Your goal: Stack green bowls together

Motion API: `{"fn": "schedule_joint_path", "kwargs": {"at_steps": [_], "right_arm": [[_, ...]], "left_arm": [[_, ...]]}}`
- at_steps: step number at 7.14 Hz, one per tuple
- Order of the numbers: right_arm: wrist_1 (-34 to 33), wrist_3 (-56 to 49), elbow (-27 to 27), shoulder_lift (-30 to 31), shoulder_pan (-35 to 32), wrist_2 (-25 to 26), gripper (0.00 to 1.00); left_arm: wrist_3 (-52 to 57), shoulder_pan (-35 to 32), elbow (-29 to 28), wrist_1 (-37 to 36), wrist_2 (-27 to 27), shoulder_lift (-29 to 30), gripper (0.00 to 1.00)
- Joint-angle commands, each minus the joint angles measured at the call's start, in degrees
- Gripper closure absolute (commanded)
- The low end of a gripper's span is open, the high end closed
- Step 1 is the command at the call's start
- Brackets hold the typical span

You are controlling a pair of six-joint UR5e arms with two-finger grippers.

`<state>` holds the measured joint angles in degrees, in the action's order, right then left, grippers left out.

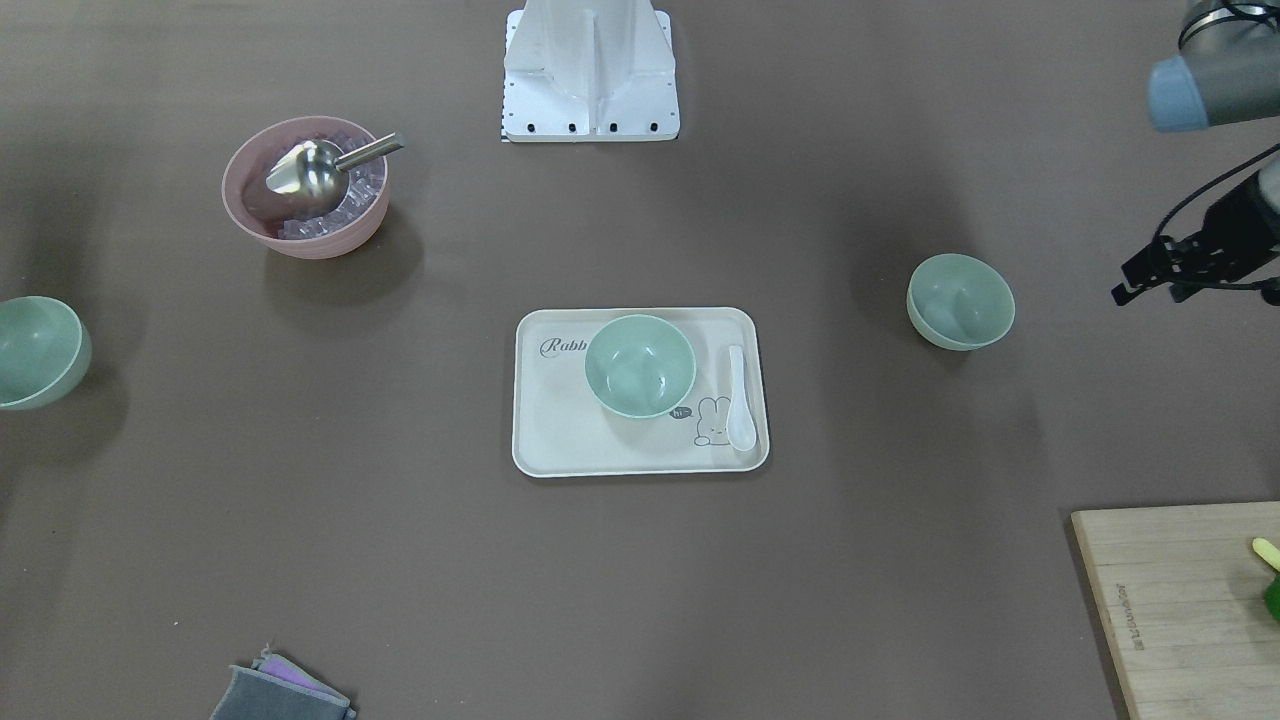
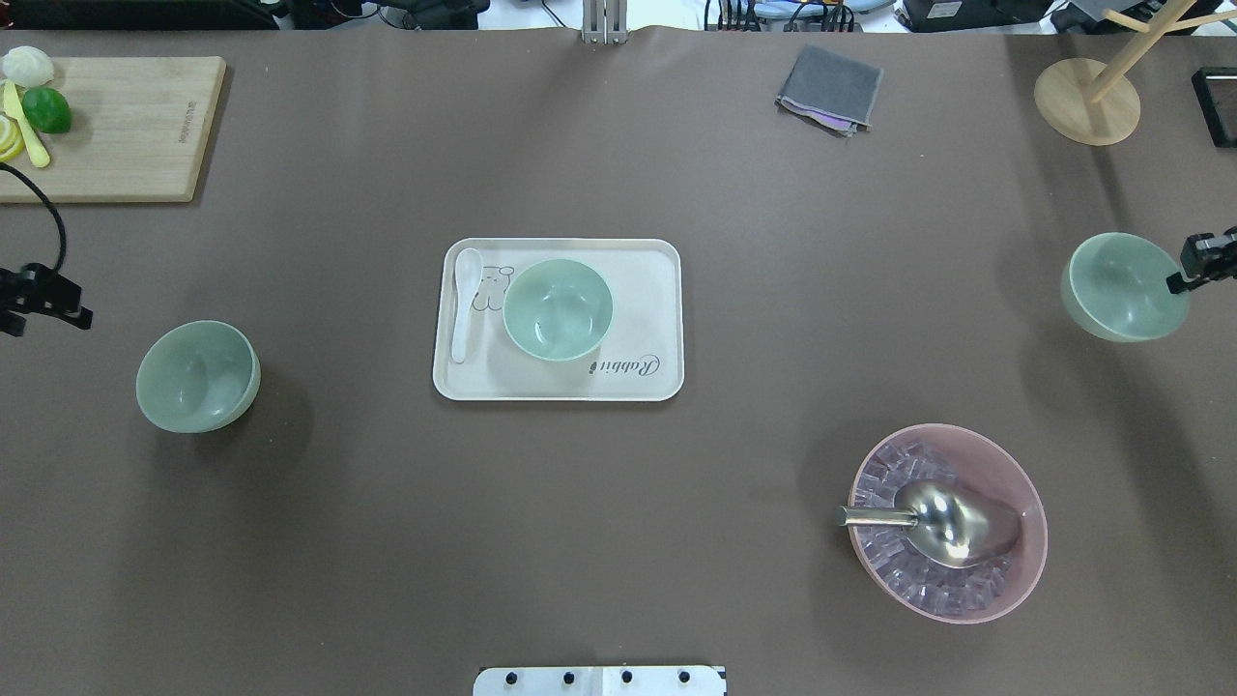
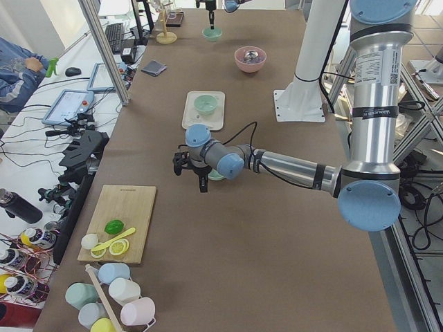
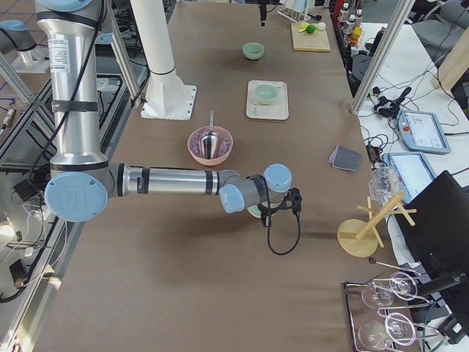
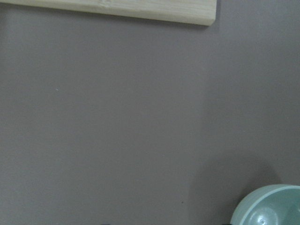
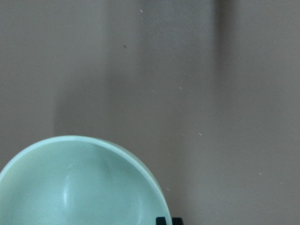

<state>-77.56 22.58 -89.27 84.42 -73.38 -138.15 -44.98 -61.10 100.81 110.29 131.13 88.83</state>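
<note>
Next, my left gripper grabs the pale green bowl by its rim [image 1: 1011,305], to stack it in the bowl on the tray [image 1: 641,366].
Three pale green bowls stand apart. One [image 2: 558,309] sits on the cream tray [image 2: 638,377] at the table's middle. One [image 2: 197,376] stands on the table at the overhead view's left and shows at the lower right of the left wrist view [image 5: 272,208]. One [image 2: 1125,286] stands at the overhead view's right and fills the lower left of the right wrist view [image 6: 79,187]. My left gripper [image 2: 72,302] hovers open and empty, apart from the left bowl. My right gripper [image 2: 1187,266] is closed on the right bowl's outer rim; it holds the bowl.
A pink bowl [image 2: 947,522] with ice cubes and a metal scoop [image 2: 952,522] stands near the right bowl. A white spoon [image 2: 466,300] lies on the tray. A cutting board [image 2: 126,126] with fruit, a grey cloth [image 2: 829,89] and a wooden stand [image 2: 1087,101] line the far edge.
</note>
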Motion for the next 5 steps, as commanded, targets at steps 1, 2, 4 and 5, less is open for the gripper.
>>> {"fn": "schedule_joint_path", "kwargs": {"at_steps": [1,2,4,5], "right_arm": [[-15.19,0.97,-4.50,-9.93,0.78,-0.01,1.00],[-17.08,4.80,-4.68,-12.93,2.43,0.08,1.00],[-16.92,11.24,-4.95,-16.37,5.43,0.08,1.00],[-16.75,14.30,-4.95,-17.35,6.92,0.25,1.00]], "left_arm": [[-6.68,8.86,0.00,3.78,-5.17,0.81,0.23],[-6.78,10.28,0.00,3.79,-5.18,0.90,0.26],[-6.78,10.65,-0.09,3.79,-5.18,0.90,0.91],[-6.61,10.65,-0.52,3.70,-5.18,0.99,1.00]]}}
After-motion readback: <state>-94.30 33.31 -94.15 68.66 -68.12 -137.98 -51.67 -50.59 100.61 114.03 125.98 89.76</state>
